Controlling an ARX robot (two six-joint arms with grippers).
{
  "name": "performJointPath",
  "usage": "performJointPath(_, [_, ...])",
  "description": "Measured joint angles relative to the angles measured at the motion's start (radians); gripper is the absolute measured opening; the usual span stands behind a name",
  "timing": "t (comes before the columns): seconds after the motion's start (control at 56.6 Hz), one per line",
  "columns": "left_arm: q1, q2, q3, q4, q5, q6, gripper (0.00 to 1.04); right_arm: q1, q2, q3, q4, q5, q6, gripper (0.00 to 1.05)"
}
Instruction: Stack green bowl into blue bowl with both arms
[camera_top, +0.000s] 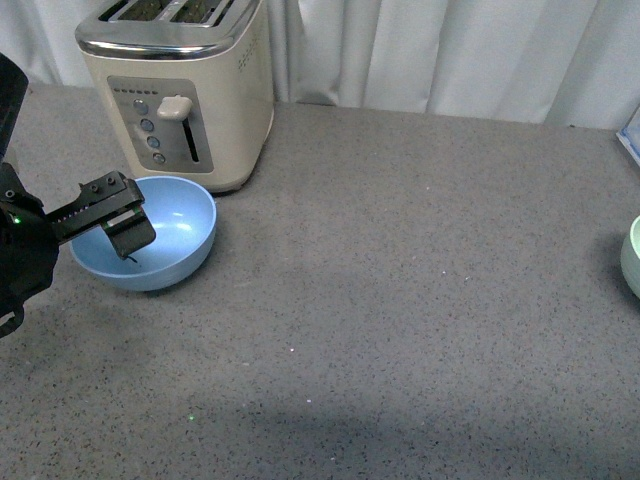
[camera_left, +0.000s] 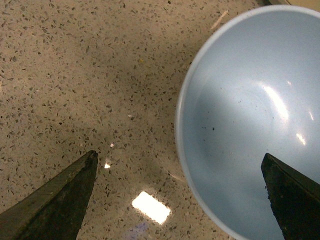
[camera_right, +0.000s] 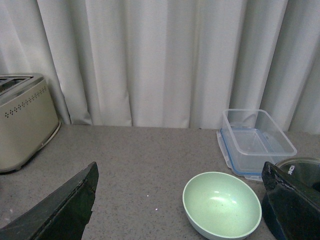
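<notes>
My left gripper is going to pick up the blue bowl next by its rim (camera_left: 180, 145). The bowl's hollow then stays free for the green bowl.
The blue bowl (camera_top: 160, 235) stands on the counter just in front of the toaster. My left gripper (camera_top: 122, 222) is open, hovering over the bowl's left rim; in the left wrist view one finger is over the counter and the other over the bowl's inside (camera_left: 250, 130). The green bowl (camera_top: 632, 258) shows only as a sliver at the front view's right edge. In the right wrist view the green bowl (camera_right: 222, 204) sits empty between my right gripper's (camera_right: 180, 200) open fingers, some way ahead. The right arm does not show in the front view.
A cream toaster (camera_top: 175, 85) stands behind the blue bowl, close to the left arm. A clear plastic container (camera_right: 255, 141) with a blue-edged lid sits behind the green bowl, and a dark round object (camera_right: 302, 172) beside it. White curtains (camera_top: 450, 50) hang behind the grey speckled counter (camera_top: 400, 300).
</notes>
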Motion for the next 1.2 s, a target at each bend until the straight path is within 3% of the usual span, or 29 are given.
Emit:
performJointPath(0.848, [0.04, 0.097, 0.074, -0.014, -0.017, -0.033, 0.98, 0.0, 0.0, 0.0, 0.0, 0.0, 0.0, 0.96])
performJointPath(1.007, [0.032, 0.1, 0.072, 0.022, -0.02, -0.006, 0.77, 0.0, 0.0, 0.0, 0.0, 0.0, 0.0, 0.96])
performJointPath(1.201, [0.028, 0.103, 0.069, 0.029, -0.01, -0.006, 0.42, 0.0, 0.0, 0.0, 0.0, 0.0, 0.0, 0.96])
